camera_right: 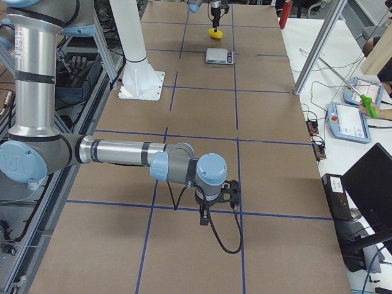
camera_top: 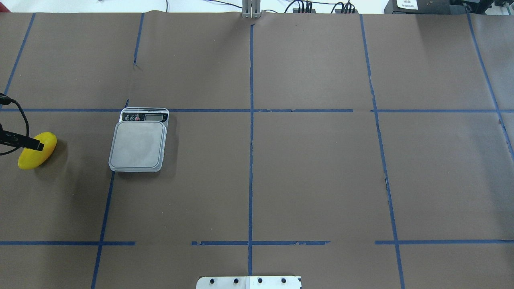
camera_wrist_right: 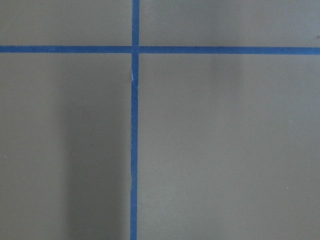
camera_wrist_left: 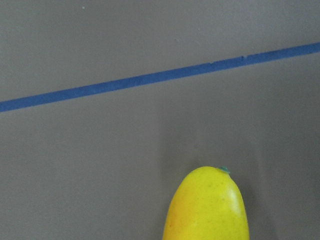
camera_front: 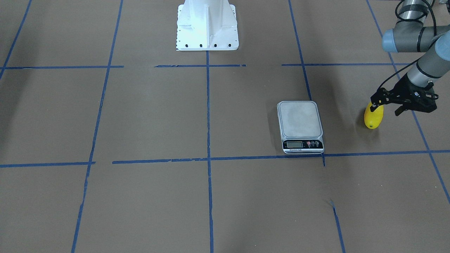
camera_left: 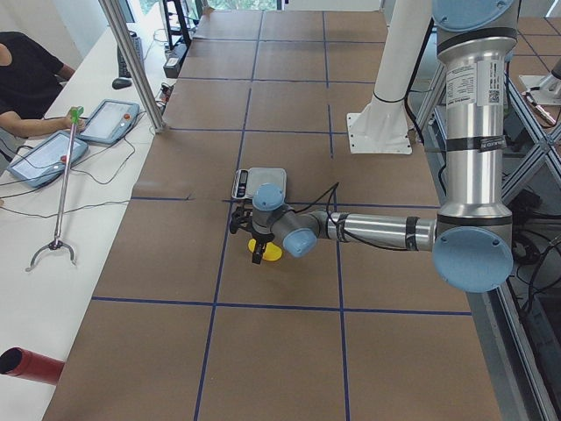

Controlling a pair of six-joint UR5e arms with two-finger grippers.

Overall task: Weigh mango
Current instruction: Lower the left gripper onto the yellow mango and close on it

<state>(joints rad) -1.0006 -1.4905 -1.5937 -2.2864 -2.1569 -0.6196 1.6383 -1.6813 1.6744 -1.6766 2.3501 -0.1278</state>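
My left gripper is going to weigh the yellow mango on the scale, so next it needs to grab the mango around its plump oval middle.
The mango is yellow and oval and lies on the brown table, to the robot's left of the scale. It also shows in the overhead view and at the bottom of the left wrist view. My left gripper is open and low over the mango, with one finger crossing its top. The scale's platform is bare. My right gripper hangs over bare table far from both. It shows only in the right side view, so I cannot tell if it is open.
The white robot pedestal stands at the table's middle, on the robot's side. Blue tape lines divide the brown surface into squares. Operators' tablets lie on the side bench along the table's long side, and a reaching tool is in an operator's hand.
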